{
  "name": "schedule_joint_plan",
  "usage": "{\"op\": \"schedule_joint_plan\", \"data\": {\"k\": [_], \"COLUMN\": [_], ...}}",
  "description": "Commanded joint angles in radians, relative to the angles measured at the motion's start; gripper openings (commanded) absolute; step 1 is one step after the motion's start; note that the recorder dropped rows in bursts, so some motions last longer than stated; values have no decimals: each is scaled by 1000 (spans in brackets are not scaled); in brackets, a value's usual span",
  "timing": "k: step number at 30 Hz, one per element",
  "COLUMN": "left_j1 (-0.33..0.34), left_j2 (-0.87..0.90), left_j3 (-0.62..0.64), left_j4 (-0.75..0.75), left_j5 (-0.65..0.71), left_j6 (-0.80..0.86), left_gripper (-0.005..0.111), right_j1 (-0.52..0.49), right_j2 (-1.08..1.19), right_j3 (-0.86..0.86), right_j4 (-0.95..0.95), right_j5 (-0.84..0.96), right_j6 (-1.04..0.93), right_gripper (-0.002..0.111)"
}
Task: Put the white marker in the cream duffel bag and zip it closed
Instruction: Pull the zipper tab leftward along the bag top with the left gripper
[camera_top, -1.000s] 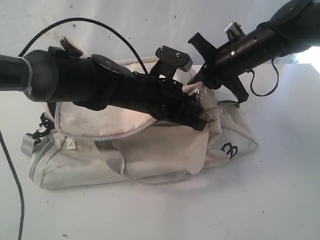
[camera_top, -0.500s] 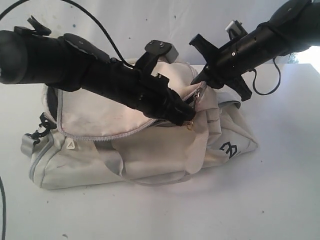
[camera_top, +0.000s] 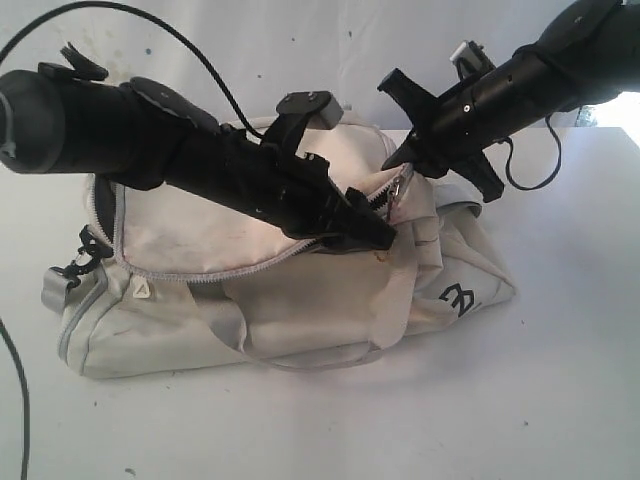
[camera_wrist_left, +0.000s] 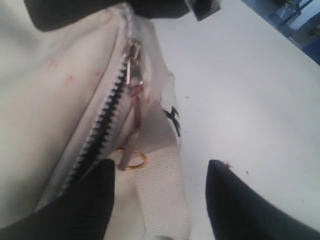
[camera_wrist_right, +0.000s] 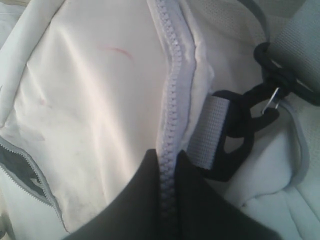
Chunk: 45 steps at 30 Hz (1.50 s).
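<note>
The robot's left gripper next needs to zip the cream duffel bag (camera_top: 280, 300) closed, so it should grab the zipper pull by its thin hanging tab (camera_top: 390, 211).
The cream duffel bag (camera_top: 280, 300) lies on the white table (camera_top: 560, 380). My left gripper (camera_top: 378, 235) hovers open over the bag's top at its logo end. In the left wrist view its jaws (camera_wrist_left: 160, 165) stand wide apart over a webbing strap (camera_wrist_left: 162, 195). The zipper pull with its gold ring (camera_wrist_left: 132, 161) hangs loose by one finger (camera_wrist_left: 95, 200), below the slider (camera_wrist_left: 134, 54). My right gripper (camera_top: 400, 160) is shut on the zipper seam (camera_wrist_right: 169, 125), lifting the fabric. The white marker is out of view.
A black clip (camera_wrist_right: 240, 132) on grey webbing (camera_wrist_right: 207, 132) lies right beside the right fingers. A second black clip (camera_top: 82, 262) and grey strap (camera_top: 55, 290) hang at the bag's left end. A carry strap (camera_top: 300, 360) loops over the front. Cables trail behind both arms.
My left gripper's jaws have opened and let go of the zipper pull, after the arm drew a little leftward along the zipper. The right gripper has not moved.
</note>
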Motion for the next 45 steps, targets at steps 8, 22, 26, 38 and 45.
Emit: {"op": "schedule_joint_plan", "data": {"k": [8,22,26,38,45], "left_j1": [-3,-3,-3,8,46], "left_j2": [50,96,117,130,40], "left_j3": [2,2,2,2,2], "left_j4": [-88,-355,-362,-337,-91], "left_j5": [-77,-34,-34,58,172], "left_j6": [48,274,274,237,49], "left_gripper": [59,59,57,0,0], "right_j1": [-1,-1,-1,-1,-1], "right_j2": [-4,-4,-4,-4,-4], "right_j3": [-3,-3,-3,-3,-3], "right_j4": [-2,-2,-2,-2,-38], "right_j5": [-8,-3,-3,-2,-5], "right_j6": [-11,-13,-13,-42,-42], "right_gripper": [0,0,0,0,0]}}
